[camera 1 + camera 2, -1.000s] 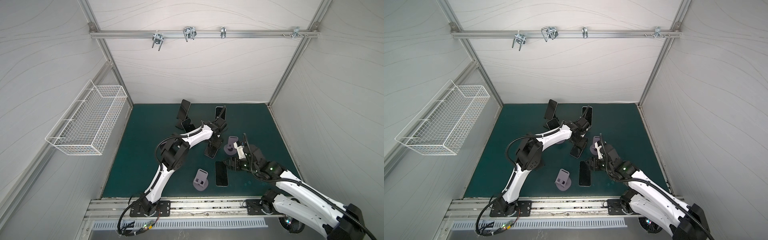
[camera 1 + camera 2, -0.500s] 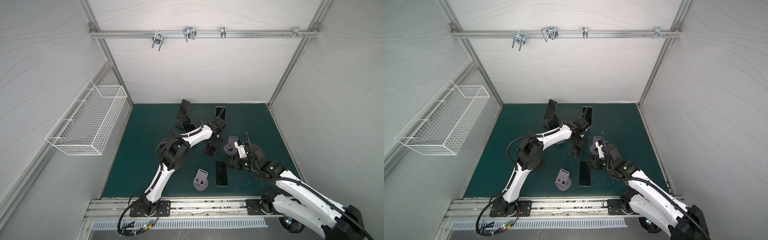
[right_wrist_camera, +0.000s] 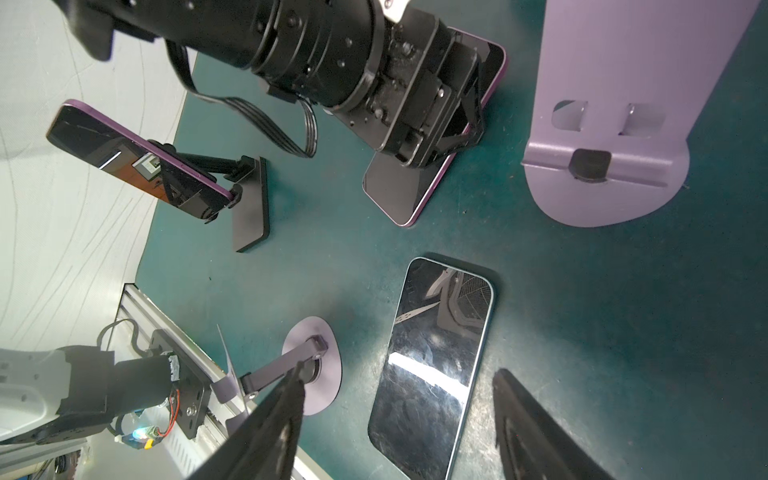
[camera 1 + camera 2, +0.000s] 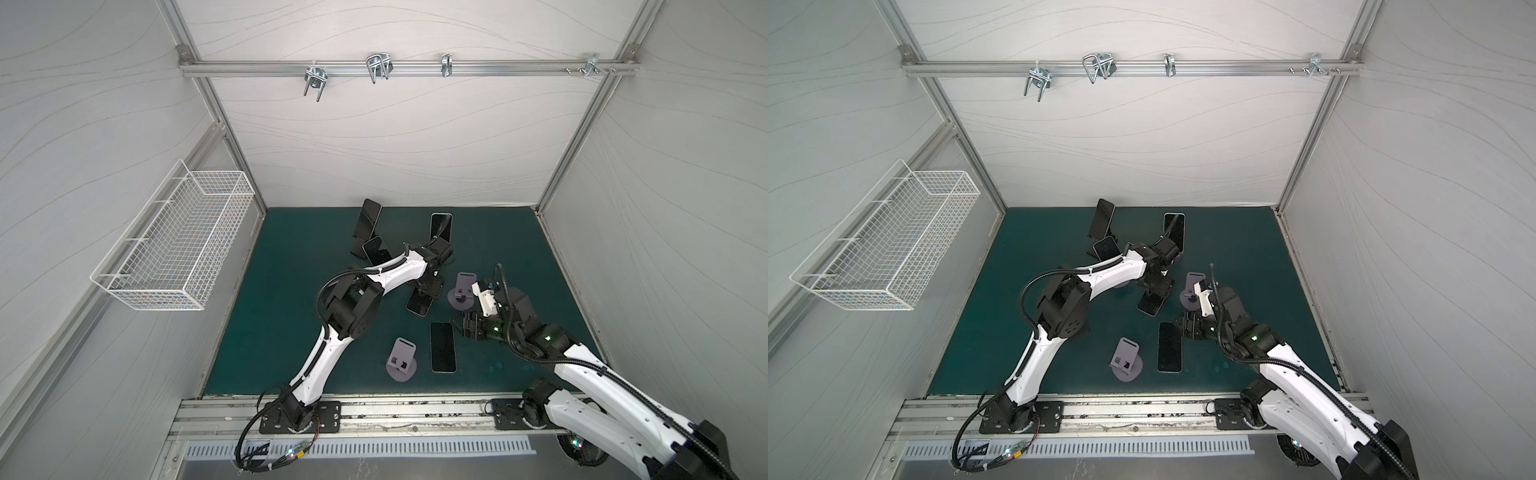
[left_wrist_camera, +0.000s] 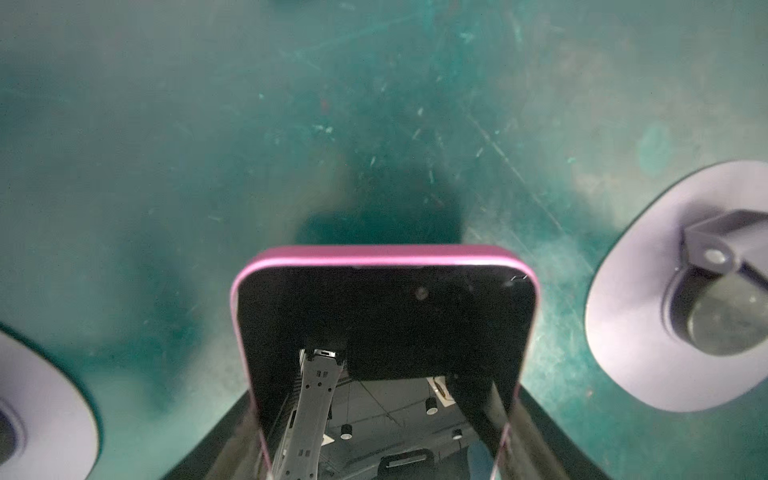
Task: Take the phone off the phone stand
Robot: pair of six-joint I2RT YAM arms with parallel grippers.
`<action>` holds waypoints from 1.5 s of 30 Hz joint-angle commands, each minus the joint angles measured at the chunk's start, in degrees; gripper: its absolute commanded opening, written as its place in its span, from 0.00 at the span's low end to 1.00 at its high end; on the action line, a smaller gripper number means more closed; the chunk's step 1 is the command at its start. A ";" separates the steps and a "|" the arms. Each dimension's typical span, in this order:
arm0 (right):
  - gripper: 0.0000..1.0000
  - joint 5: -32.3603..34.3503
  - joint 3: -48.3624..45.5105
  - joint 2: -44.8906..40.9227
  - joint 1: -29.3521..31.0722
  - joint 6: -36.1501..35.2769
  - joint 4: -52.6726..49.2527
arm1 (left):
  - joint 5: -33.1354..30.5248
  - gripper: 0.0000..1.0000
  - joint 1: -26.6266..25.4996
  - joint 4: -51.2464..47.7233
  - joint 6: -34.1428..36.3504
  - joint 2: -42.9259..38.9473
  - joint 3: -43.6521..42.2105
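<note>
My left gripper is ready to open, as it has the dark phone low over flat, open mat, clear of the stands.
My left gripper (image 4: 429,287) is shut on a dark phone (image 4: 419,305) with a magenta rim, holding it by its side edges. The phone (image 5: 382,316) tilts down toward the green mat, clear of any stand; I cannot tell whether its low end touches. An empty purple phone stand (image 4: 461,291) stands just right of it. My right gripper (image 4: 457,330) is open, low over the mat. In the right wrist view its fingers (image 3: 274,424) straddle the end of a second phone (image 3: 436,357) lying flat, without touching it.
Another empty purple stand (image 4: 401,359) sits near the front. At the back, a phone rests on a black stand (image 4: 368,224), with one more phone (image 4: 376,249) before it and another (image 4: 441,226) upright behind my left wrist. A wire basket (image 4: 174,245) hangs on the left wall.
Hardly anything differs. The left gripper keeps the phone in about the same spot, and the right gripper has shifted only slightly beside the flat phone.
</note>
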 commanded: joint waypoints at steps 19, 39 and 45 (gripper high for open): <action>0.74 -3.57 2.28 -6.58 -0.55 0.83 -9.43 | -2.53 0.75 0.34 2.00 -2.48 1.42 -2.81; 0.73 -4.95 7.50 -15.47 -0.29 4.69 -18.19 | -3.36 0.90 0.34 1.32 -2.74 -5.05 -3.28; 0.73 -4.12 9.67 -15.39 1.54 5.73 -21.24 | -3.81 0.90 -0.24 0.86 -2.83 -11.35 -5.45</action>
